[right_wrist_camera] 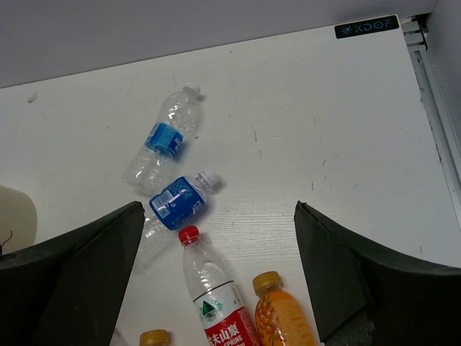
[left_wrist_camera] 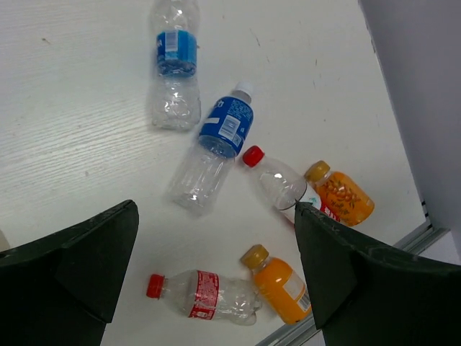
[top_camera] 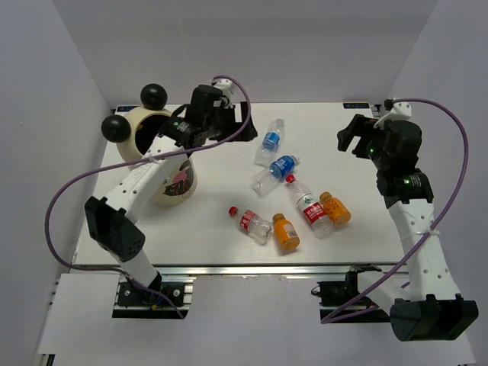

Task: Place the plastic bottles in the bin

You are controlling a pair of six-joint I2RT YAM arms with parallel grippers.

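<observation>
I need to put the clear blue-label bottle in the bin, so next I need to grab it with my left gripper by its clear body [left_wrist_camera: 200, 178] beside the label [top_camera: 265, 182].
The cream-white bin [top_camera: 169, 185] with two black ball ears stands at the table's far left. Six bottles lie in the middle: two clear with blue labels [top_camera: 270, 142] [top_camera: 276, 172], two red-capped [top_camera: 309, 206] [top_camera: 250, 221], two orange-filled [top_camera: 335, 207] [top_camera: 286, 232]. My left gripper [top_camera: 238, 120] is open and empty, held high beside the bin and looking down on the bottles [left_wrist_camera: 216, 144]. My right gripper [top_camera: 352, 137] is open and empty above the far right of the table, apart from the bottles [right_wrist_camera: 212, 295].
The bin's wall [right_wrist_camera: 14, 216] shows at the left edge of the right wrist view. White enclosure walls stand behind and at both sides. The table's metal front rail [top_camera: 252, 269] runs along the near edge, close to the nearest orange bottle.
</observation>
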